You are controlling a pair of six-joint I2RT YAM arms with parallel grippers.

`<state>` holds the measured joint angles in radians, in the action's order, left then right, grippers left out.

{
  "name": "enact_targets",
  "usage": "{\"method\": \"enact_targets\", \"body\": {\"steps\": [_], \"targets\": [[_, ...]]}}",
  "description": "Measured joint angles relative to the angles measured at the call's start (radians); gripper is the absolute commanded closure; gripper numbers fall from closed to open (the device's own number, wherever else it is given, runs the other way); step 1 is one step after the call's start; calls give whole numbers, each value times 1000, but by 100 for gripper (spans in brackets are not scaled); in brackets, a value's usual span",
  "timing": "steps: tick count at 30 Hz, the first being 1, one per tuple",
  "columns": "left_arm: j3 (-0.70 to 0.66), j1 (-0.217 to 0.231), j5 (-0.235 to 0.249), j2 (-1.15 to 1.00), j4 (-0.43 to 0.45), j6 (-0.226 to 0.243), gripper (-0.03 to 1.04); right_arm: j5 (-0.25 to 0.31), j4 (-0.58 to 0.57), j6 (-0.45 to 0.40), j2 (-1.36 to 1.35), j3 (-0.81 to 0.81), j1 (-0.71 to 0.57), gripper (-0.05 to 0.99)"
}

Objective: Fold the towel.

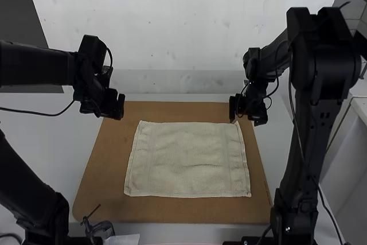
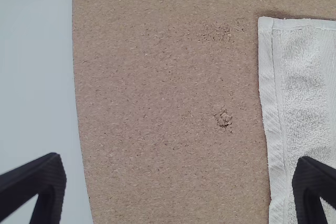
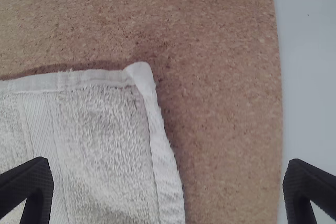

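Observation:
The towel's middle [image 1: 188, 159] lies spread flat on the board. My right gripper should grab the towel by its slightly raised hem corner [image 1: 235, 123] next.
The cream towel [image 1: 188, 159] lies spread flat on the brown board, in the high view. My left gripper [image 1: 117, 110] is above the board's far left corner, left of the towel's far left corner. My right gripper [image 1: 245, 120] hangs over the towel's far right corner. In the left wrist view my left gripper [image 2: 179, 182] stands open, one finger over the edge of the towel [image 2: 307, 87]. My right gripper [image 3: 168, 184] is open too in the right wrist view, its fingers wide apart on either side of the side hem near a corner of the towel [image 3: 100, 140].
The brown board [image 1: 172, 210] reaches beyond the towel on all sides, with a white tabletop [image 1: 57, 147] around it. A pale upright panel [image 1: 183, 27] stands behind. Close to the board's near left edge are a small dark clamp-like object [image 1: 100, 229] and a white piece [image 1: 123, 239].

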<state>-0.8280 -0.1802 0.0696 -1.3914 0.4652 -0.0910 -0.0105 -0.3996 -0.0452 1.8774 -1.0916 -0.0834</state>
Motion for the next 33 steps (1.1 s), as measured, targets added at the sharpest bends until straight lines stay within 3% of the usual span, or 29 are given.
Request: {"method": "enact_targets", "body": {"steps": [5, 8, 11, 15, 19, 27, 33], "targets": [[0, 14, -21, 0, -2, 0, 4, -1, -1, 9, 105, -62, 0, -1], [0, 22, -31, 0, -13, 0, 4, -1, 3, 12, 145, -80, -1, 5], [0, 23, -37, -6, -22, 0, 4, 0, 5, 13, 174, -90, -5, 24], [-2, 27, -48, -67, -36, 0, 3, 17, -1, 5, 200, -122, -16, 67], [-14, 44, -71, -150, -46, 0, 3, 4, -1, 0, 217, -145, -36, 92], [-141, 42, -87, -380, -59, 0, 5, 15, 0, -7, 219, -148, -54, 92], [-297, 2, -93, -528, -58, -8, 5, 15, 0, -7, 219, -148, -54, 92]]}}
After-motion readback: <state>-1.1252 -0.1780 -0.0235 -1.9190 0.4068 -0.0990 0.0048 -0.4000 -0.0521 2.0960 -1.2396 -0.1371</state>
